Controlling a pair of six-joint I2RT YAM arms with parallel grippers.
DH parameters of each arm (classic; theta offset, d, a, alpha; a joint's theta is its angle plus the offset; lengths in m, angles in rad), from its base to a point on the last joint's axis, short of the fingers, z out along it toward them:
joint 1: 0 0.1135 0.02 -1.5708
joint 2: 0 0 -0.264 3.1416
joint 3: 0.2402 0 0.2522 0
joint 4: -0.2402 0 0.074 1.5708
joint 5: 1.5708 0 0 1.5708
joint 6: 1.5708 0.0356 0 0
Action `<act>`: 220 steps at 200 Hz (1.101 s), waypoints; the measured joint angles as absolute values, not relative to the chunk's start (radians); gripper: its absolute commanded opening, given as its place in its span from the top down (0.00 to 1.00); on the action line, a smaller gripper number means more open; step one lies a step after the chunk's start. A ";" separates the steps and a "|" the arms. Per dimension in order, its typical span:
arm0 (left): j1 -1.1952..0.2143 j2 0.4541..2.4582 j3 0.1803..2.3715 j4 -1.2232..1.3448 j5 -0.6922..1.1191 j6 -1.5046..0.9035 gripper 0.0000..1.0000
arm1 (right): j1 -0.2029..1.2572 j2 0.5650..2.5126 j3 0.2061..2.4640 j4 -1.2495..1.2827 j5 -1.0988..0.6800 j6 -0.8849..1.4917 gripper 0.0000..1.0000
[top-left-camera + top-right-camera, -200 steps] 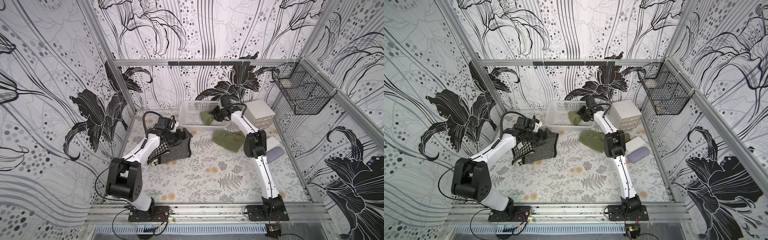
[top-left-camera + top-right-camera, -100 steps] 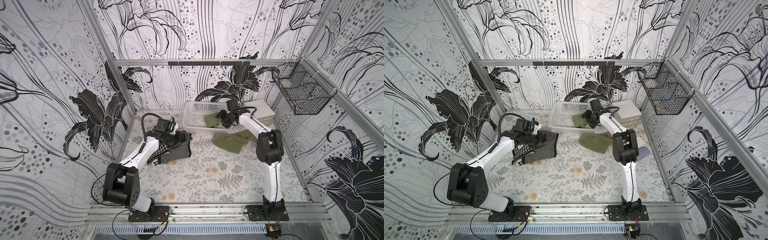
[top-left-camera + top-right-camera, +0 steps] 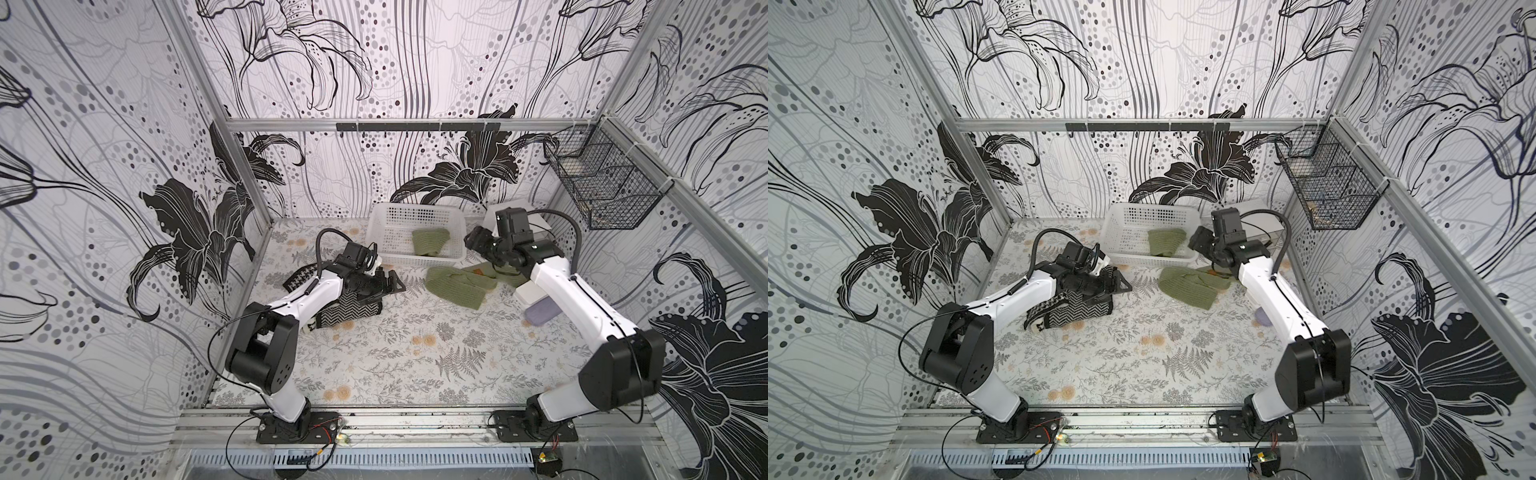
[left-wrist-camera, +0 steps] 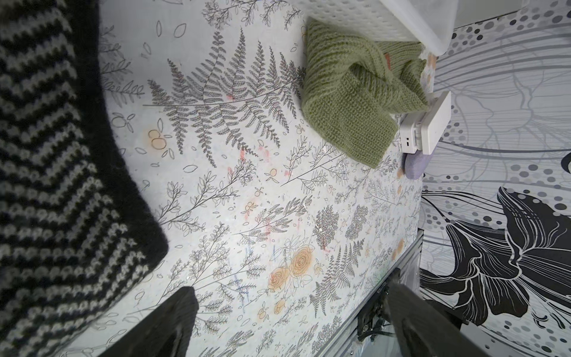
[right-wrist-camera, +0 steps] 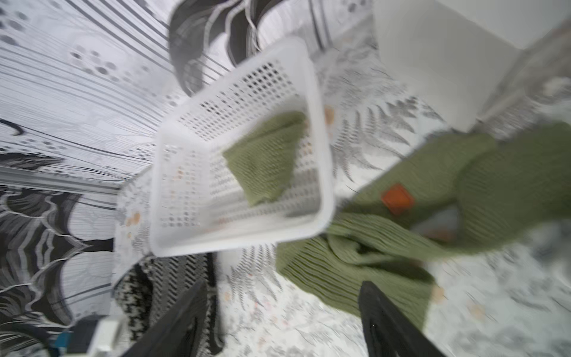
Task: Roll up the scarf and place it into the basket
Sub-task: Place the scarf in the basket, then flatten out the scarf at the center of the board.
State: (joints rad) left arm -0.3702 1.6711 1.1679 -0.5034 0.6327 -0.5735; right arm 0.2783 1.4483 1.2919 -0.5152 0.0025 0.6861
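I should next grab the green scarf in front of the basket by its near edge with my right gripper. Then I can spread the scarf for rolling.
The white perforated basket [image 3: 417, 262] [image 3: 1151, 260] [image 5: 234, 241] stands at the back of the table, and a folded green knit scarf [image 3: 430, 242] [image 3: 1165, 242] [image 5: 265, 160] lies inside it. My right gripper [image 3: 473, 242] [image 3: 1198, 243] [image 5: 284, 321] hovers open and empty just right of the basket. A second green knit scarf [image 3: 457, 286] [image 3: 1192, 284] [image 4: 346, 102] [image 5: 401, 241] lies on the table in front of the basket. My left gripper [image 3: 388, 282] [image 3: 1119, 284] [image 4: 290, 321] is open over the edge of a black-and-white chevron scarf [image 3: 353, 309] [image 3: 1079, 311] [image 4: 46, 185].
A white drawer box [image 3: 540, 222] stands at the back right, partly behind my right arm. A black wire basket [image 3: 602, 191] hangs on the right wall. A flat white box [image 4: 429, 123] and a lilac thing [image 4: 414, 167] lie at the table's right edge.
My right gripper has pulled back out of the basket to the right and opened, leaving the green scarf inside. The left arm has moved a little to the right and down.
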 measured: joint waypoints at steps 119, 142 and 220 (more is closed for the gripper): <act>-0.419 1.691 1.208 -0.487 0.610 -0.576 0.01 | 0.278 1.705 1.053 -0.458 0.013 0.635 0.54; -0.419 1.687 1.201 -0.487 0.606 -0.577 0.01 | 0.279 1.754 1.023 -0.414 -0.004 0.628 0.92; -0.368 1.653 1.186 -0.511 0.586 -0.572 0.01 | 0.685 1.402 0.906 -0.456 -0.051 0.635 1.00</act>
